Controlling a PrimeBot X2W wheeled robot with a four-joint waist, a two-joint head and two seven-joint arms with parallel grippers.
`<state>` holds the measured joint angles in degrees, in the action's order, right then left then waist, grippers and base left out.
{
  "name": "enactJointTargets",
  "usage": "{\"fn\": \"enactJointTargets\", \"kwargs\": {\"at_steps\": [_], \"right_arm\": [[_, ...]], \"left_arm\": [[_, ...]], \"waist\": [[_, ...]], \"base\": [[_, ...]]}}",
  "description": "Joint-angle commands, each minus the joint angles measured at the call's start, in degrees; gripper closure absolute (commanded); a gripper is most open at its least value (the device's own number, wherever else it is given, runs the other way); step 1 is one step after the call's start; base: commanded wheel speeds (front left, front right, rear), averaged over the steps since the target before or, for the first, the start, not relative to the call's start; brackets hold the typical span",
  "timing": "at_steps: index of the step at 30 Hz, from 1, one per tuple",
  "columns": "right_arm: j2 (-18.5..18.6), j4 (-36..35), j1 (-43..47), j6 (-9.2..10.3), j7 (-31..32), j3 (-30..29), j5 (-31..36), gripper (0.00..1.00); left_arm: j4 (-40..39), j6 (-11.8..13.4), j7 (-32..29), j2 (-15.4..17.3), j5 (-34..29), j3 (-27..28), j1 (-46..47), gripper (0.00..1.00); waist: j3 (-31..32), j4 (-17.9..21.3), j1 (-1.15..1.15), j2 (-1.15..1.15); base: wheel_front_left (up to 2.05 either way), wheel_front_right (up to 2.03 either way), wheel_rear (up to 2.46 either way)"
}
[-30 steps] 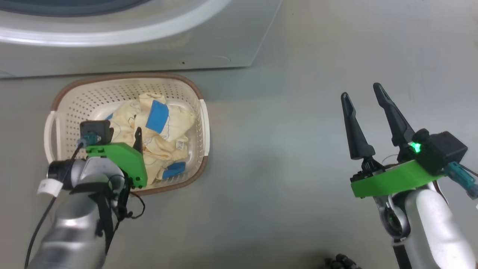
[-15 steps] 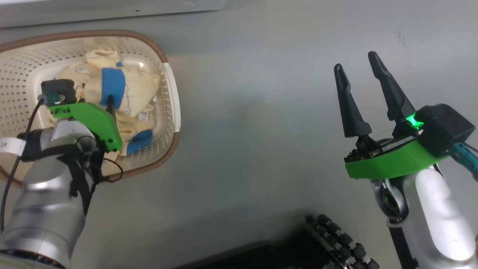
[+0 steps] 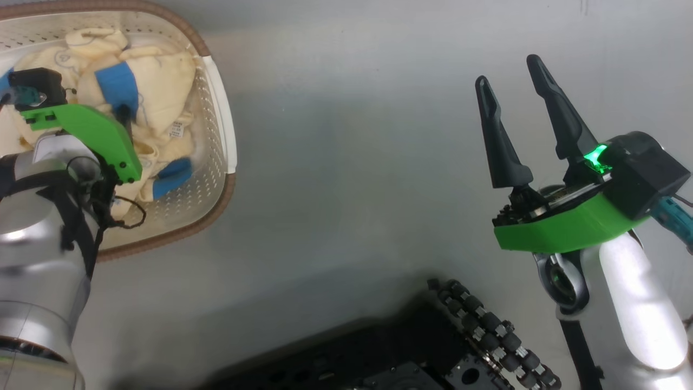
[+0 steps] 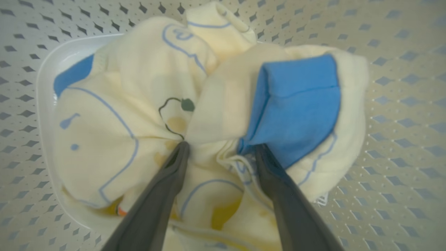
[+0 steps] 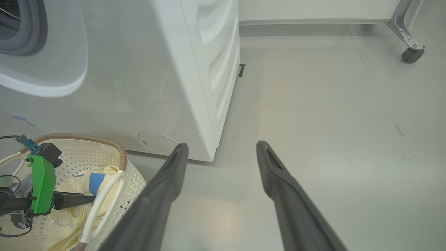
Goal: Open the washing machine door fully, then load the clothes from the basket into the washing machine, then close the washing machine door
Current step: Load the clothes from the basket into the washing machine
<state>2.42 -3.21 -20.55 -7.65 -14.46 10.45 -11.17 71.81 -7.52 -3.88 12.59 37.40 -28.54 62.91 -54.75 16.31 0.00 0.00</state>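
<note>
The left gripper grabs the clothes by the bunched fold (image 4: 229, 155) beside the blue patch next, since that fold stands up while the loose cloth (image 4: 110, 138) around it sags.
The cream basket (image 3: 216, 124) with its brown rim sits on the floor at the upper left of the head view. The cream-yellow clothes (image 3: 157, 81) with blue patches lie inside it. My left gripper (image 4: 221, 145) is open and reaches down into the basket. Its fingertips press into the clothes (image 4: 139, 115) on either side of a bunched fold beside a blue patch. My right gripper (image 3: 507, 70) hangs open and empty over bare floor, far to the right. The washing machine (image 5: 146, 69) stands behind the basket (image 5: 122, 157), its grey gasket (image 5: 21, 31) showing. The door is out of view.
My black wheeled base (image 3: 476, 330) with its roller wheels shows at the bottom of the head view. A caster (image 5: 413, 55) of a metal frame stands on the grey floor far right of the machine. Open floor lies between basket and right gripper.
The head view has tilted down, so the basket sits further up and left in the picture, the machine has left it and my base has come in. Both grippers stay open.
</note>
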Motion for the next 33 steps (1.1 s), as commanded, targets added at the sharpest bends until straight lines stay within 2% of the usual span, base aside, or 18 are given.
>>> {"fn": "enactJointTargets", "kwargs": {"at_steps": [1,4,5,7,8,16,33], "right_arm": [[0.5,-1.8,1.2,0.16,-0.5,1.2,-0.1,0.00],[0.5,-2.0,1.1,0.16,-0.5,1.6,-0.3,0.00],[0.5,-2.0,1.1,0.16,-0.5,1.7,-0.4,0.00],[0.5,-2.1,1.0,0.16,-0.5,1.9,-0.6,0.00],[0.5,-2.1,0.9,0.16,-0.5,2.0,-0.6,0.00],[0.5,-2.1,1.2,0.16,-0.5,0.9,-0.9,0.00],[0.5,-0.6,3.0,0.16,-0.5,-2.3,1.3,0.00]], "left_arm": [[0.2,0.0,-0.3,2.2,0.7,0.3,-0.8,0.00],[0.7,0.0,-0.8,2.1,0.9,0.2,-0.3,0.00],[0.8,0.0,-1.0,2.0,1.0,0.2,-0.2,0.03],[1.1,0.1,-1.2,2.0,1.3,0.3,-0.2,0.79],[1.2,0.1,-1.7,1.8,1.7,0.4,-0.3,1.00],[1.7,0.8,-0.8,1.1,1.7,-0.1,-1.0,1.00],[1.7,3.3,14.2,-1.4,-0.4,-2.3,-3.5,1.00]], "waist": [[-0.8,0.2,0.00,0.00],[-1.3,0.3,0.00,0.00],[-1.5,0.4,0.00,0.00],[-1.7,0.5,0.00,0.00],[-1.8,0.6,0.00,0.00],[-1.3,-0.4,0.00,0.00],[6.7,-5.3,0.00,0.00]], "base": [[0.00,0.00,0.00],[0.00,0.00,0.00],[0.00,0.00,0.00],[0.00,0.00,0.00],[0.00,0.00,0.00],[0.00,0.00,0.00],[0.00,0.00,0.00]]}}
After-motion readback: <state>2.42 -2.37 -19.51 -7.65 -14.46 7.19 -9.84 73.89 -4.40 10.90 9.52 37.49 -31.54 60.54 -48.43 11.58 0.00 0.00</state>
